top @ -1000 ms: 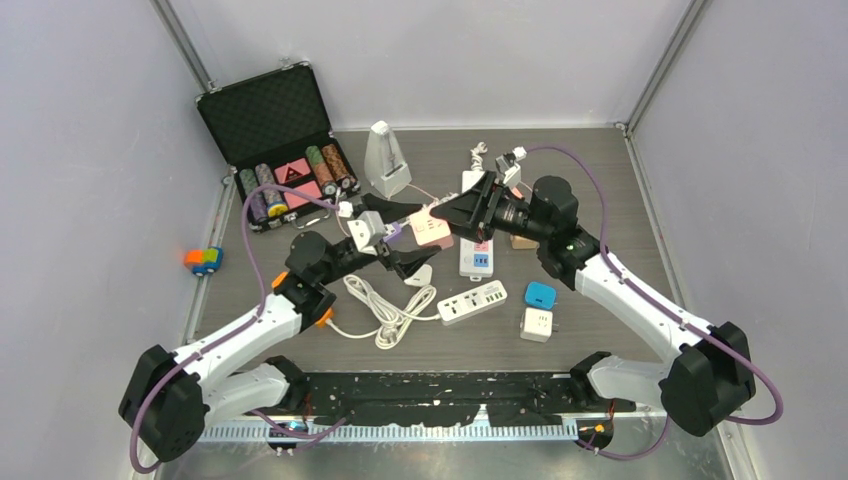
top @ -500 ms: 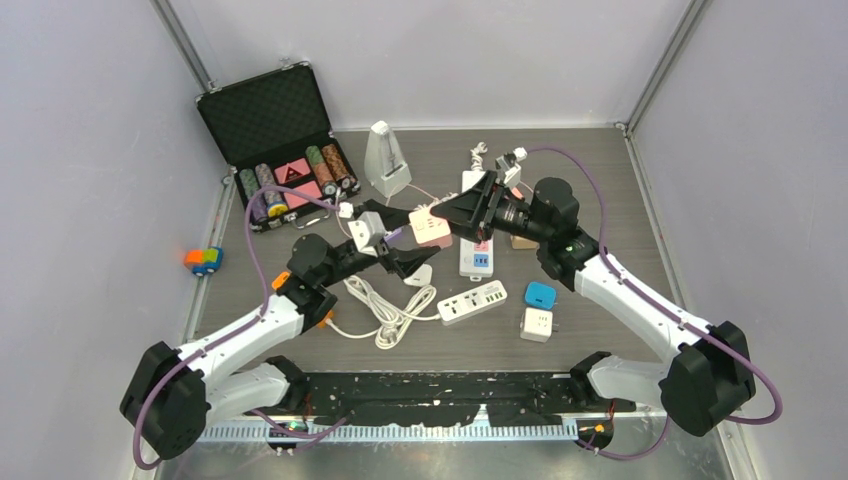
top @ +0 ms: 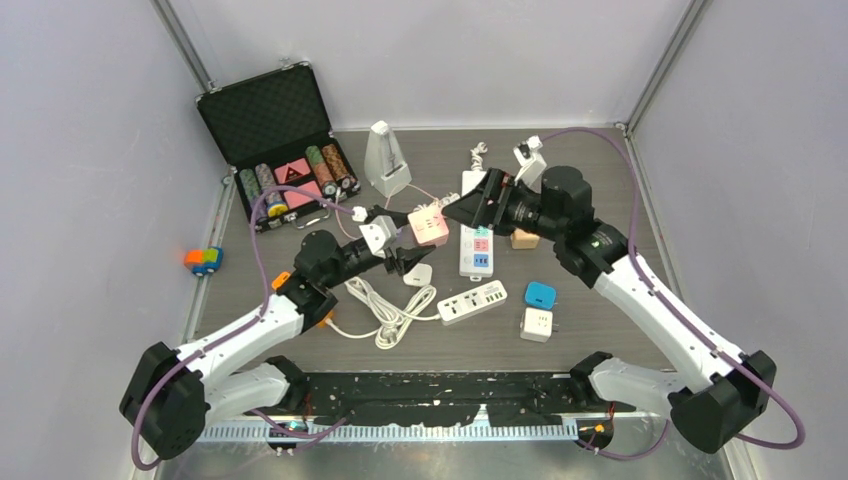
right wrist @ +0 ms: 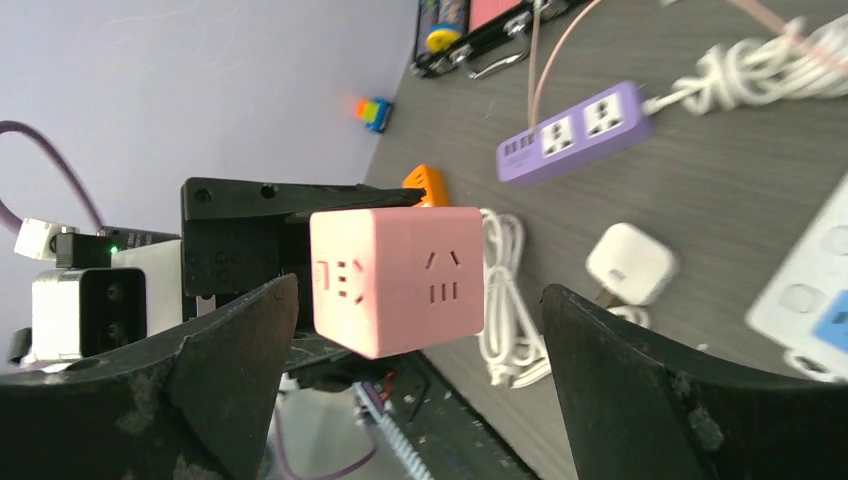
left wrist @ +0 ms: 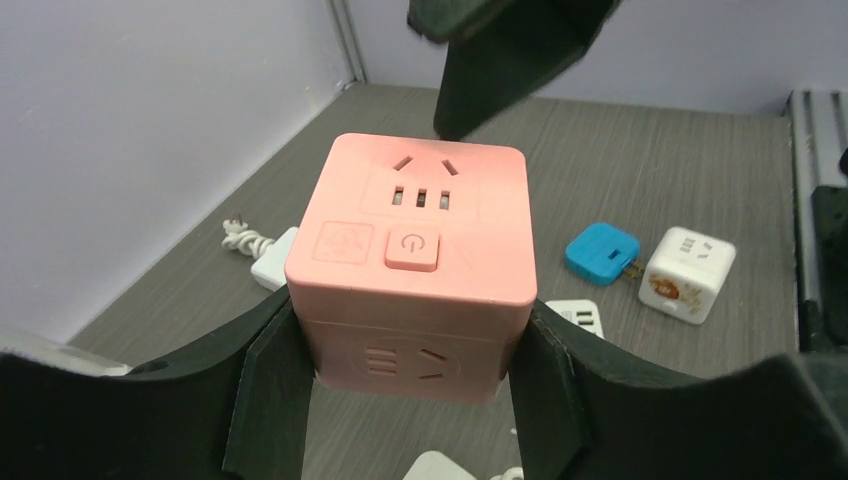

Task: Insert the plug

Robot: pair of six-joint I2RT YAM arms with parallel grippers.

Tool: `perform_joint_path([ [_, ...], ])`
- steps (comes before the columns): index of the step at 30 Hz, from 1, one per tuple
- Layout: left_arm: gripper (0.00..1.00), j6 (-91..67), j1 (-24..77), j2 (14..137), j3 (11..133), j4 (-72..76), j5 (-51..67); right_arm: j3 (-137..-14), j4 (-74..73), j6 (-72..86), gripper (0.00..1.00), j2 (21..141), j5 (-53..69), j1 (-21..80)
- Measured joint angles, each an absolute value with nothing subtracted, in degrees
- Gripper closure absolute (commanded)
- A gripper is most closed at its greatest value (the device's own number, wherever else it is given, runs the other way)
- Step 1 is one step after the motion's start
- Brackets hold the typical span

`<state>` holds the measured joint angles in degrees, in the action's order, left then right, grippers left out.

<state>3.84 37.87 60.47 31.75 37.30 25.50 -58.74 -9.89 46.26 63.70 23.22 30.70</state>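
Note:
I will reach the pink cube socket with my right gripper and grab it across opposite sides, so my left gripper can let go of it.
My left gripper is shut on a pink cube socket and holds it above the table. In the left wrist view the pink cube sits between the two black pads of the left gripper, power button up. My right gripper is wide open just right of the cube. In the right wrist view the cube shows ahead between the spread jaws of the right gripper, untouched. A white plug with a coiled white cord lies on the table below the cube; it also shows in the right wrist view.
Two white power strips, a blue adapter, a white cube adapter and a tan block lie to the right. A purple power strip, a metronome and an open black chip case stand behind.
My right gripper has drawn back to the right, away from the pink cube, and its arm has risen. My left gripper still holds the cube and has shifted slightly.

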Motion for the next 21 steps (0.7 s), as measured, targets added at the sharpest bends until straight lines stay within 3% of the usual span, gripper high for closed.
perform_joint_path([
  [9,1.0,14.1,37.9,60.7,36.4,24.2,25.1,-69.1,-24.3,32.8,0.04,62.6,6.1,40.0],
  [21,1.0,21.6,40.2,62.0,38.3,17.2,25.1,-75.6,-32.5,26.4,0.03,73.1,-9.5,51.1],
])
